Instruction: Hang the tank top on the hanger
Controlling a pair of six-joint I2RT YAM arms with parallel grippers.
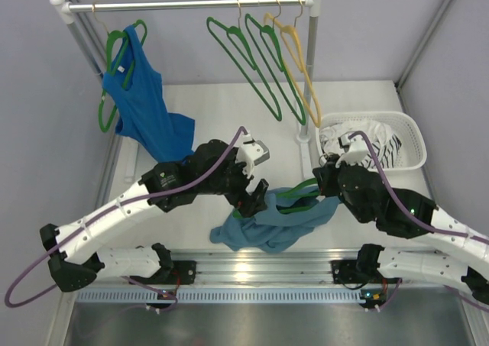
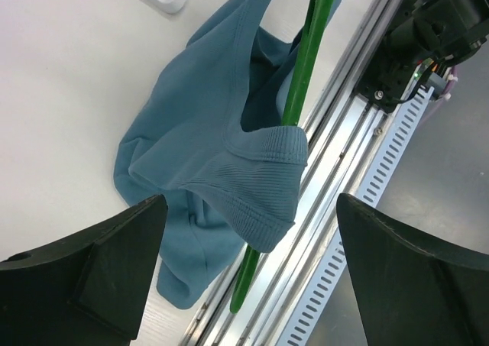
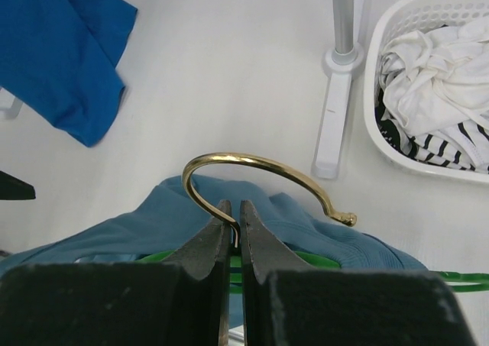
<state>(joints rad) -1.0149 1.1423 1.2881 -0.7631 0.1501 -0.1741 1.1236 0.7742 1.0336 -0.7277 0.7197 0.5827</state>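
Note:
The left gripper picks up the ribbed strap together with the hanger's green arm (image 1: 296,189) (image 2: 305,59) next, so the brass hook stays free to hang.
The teal-blue tank top (image 1: 267,225) lies bunched on the table near the front edge. A green hanger (image 1: 299,193) is pushed into it. In the left wrist view one ribbed strap of the tank top (image 2: 263,182) is draped over the hanger's green arm (image 2: 304,79). My left gripper (image 1: 256,197) is open wide above that strap (image 2: 250,201), touching nothing. My right gripper (image 1: 322,184) is shut on the stem of the hanger's brass hook (image 3: 252,161), jaws (image 3: 235,208) pinched just below the curve. The tank top (image 3: 145,227) and the hanger's green shoulder (image 3: 315,260) lie under it.
A brighter blue tank top (image 1: 145,109) hangs on a green hanger on the rack rail (image 1: 191,6). Two spare green hangers (image 1: 256,56) and a yellow one (image 1: 299,59) hang beside it. A white basket (image 1: 416,143) of striped cloth stands at right, by the rack post foot (image 3: 332,124).

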